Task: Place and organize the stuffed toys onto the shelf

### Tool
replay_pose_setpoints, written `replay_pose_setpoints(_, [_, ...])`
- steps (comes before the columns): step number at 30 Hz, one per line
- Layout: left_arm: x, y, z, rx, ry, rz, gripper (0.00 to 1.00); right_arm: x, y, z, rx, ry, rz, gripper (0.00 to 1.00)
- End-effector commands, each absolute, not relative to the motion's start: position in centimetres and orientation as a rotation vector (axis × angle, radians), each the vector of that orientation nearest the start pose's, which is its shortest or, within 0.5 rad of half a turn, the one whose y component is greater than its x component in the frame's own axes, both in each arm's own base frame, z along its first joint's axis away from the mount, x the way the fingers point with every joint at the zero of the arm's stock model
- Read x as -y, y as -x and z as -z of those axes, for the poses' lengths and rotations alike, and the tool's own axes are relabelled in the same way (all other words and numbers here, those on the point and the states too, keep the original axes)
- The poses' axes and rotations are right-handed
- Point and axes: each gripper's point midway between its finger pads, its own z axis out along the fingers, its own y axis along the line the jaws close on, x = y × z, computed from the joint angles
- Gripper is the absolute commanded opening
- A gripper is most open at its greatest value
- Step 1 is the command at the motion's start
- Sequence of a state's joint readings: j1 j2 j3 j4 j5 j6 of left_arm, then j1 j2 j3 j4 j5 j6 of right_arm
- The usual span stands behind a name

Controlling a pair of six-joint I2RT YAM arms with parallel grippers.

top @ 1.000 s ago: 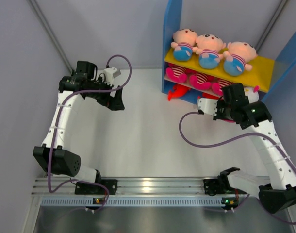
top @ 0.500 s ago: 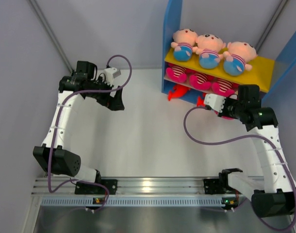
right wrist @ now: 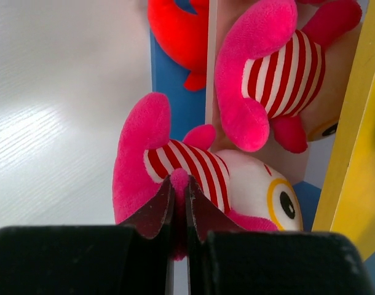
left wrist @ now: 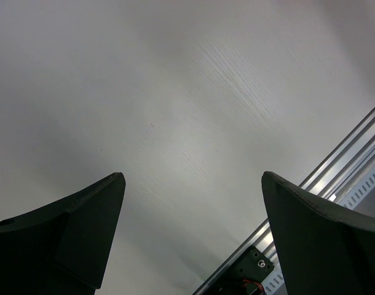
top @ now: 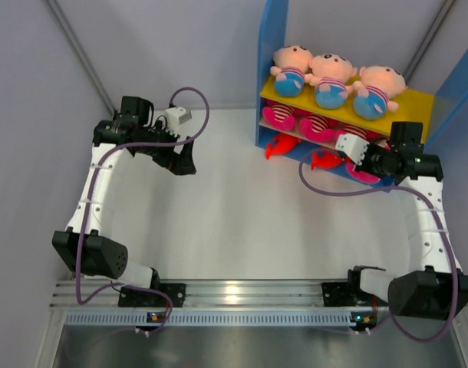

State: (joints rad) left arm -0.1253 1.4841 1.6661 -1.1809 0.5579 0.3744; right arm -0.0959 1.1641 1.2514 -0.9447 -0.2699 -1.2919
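Note:
The doll's striped body is outside the edge of the middle board and would fall short if I opened now. My right gripper needs to move the doll's body toward the middle board.
The shelf (top: 271, 77) stands at the back right, with blue side panels and a yellow top board. Three peach dolls (top: 331, 79) in blue pants lie on the top board. Pink striped dolls (top: 318, 127) lie on the middle board, and a red fish toy (top: 282, 144) sits on the blue base. My right gripper (top: 372, 162) is shut on a pink limb of a pink striped doll (right wrist: 193, 169) at the shelf's front right; another striped doll (right wrist: 270, 74) lies beyond it. My left gripper (top: 185, 162) is open and empty over the bare table (left wrist: 175, 110).
Grey walls close in the table on the left and back. A metal rail (top: 234, 295) runs along the near edge by the arm bases. The right arm's purple cable (top: 326, 188) loops over the table in front of the shelf.
My right gripper has moved up and right toward the shelf with the pink striped doll, reaching the shelf's front right. The left arm has not moved.

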Motion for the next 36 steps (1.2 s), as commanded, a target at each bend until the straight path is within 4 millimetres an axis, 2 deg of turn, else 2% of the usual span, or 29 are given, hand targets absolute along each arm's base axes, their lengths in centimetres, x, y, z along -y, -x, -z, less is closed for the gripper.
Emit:
replay_pose_setpoints(1, [12.0,-31.3,-27.0,-2.284,-0.833,0.592,0.99,1.8,-33.1,-26.7,-1.804,1.429,0.322,0.00])
replay_pose_setpoints(3, [12.0,-31.4,-27.1,-2.280,-0.834,0.587,0.99,1.8,-33.4,-26.8,-1.797,1.418,0.301,0.00])
replay_pose_setpoints(9, [11.9,-31.5,-27.1,-2.280,-0.833,0.581,0.99,3.7,-34.8,-27.6,-1.783,1.360,0.358,0.00])
replay_pose_setpoints(11, [12.0,-31.5,-27.1,-2.278,-0.834,0.587,0.99,4.4,-34.8,-27.1,-1.804,1.369,0.381,0.00])
replay_pose_setpoints(15, [12.1,-31.7,-27.2,-2.276,-0.831,0.595,0.99,6.4,-35.2,-26.2,-1.837,1.367,0.505,0.00])
replay_pose_setpoints(19, [12.2,-31.7,-27.2,-2.275,-0.834,0.601,0.99,7.8,-35.3,-26.9,-1.811,1.348,0.642,0.01])
replay_pose_setpoints(21, [12.2,-31.6,-27.1,-2.279,-0.833,0.603,0.99,8.4,-35.2,-27.1,-1.800,1.344,0.700,0.04])
replay_pose_setpoints(23, [12.2,-31.6,-27.2,-2.276,-0.836,0.605,0.99,9.2,-35.0,-26.2,-1.813,1.364,0.751,0.05])
replay_pose_setpoints(26, [12.2,-31.6,-27.3,-2.271,-0.836,0.603,0.99,9.8,-35.5,-26.8,-1.778,1.335,0.814,0.08])
replay_pose_setpoints(32, [12.2,-31.4,-27.3,-2.271,-0.835,0.599,0.99,10.5,-36.6,-27.9,-1.750,1.280,0.848,0.19])
replay_pose_setpoints(35, [12.2,-31.4,-27.2,-2.275,-0.832,0.603,0.99,10.3,-36.6,-27.8,-1.749,1.270,0.821,0.25])
replay_pose_setpoints(36, [12.2,-31.4,-27.2,-2.274,-0.833,0.605,0.99,10.2,-36.5,-27.6,-1.755,1.274,0.814,0.30])
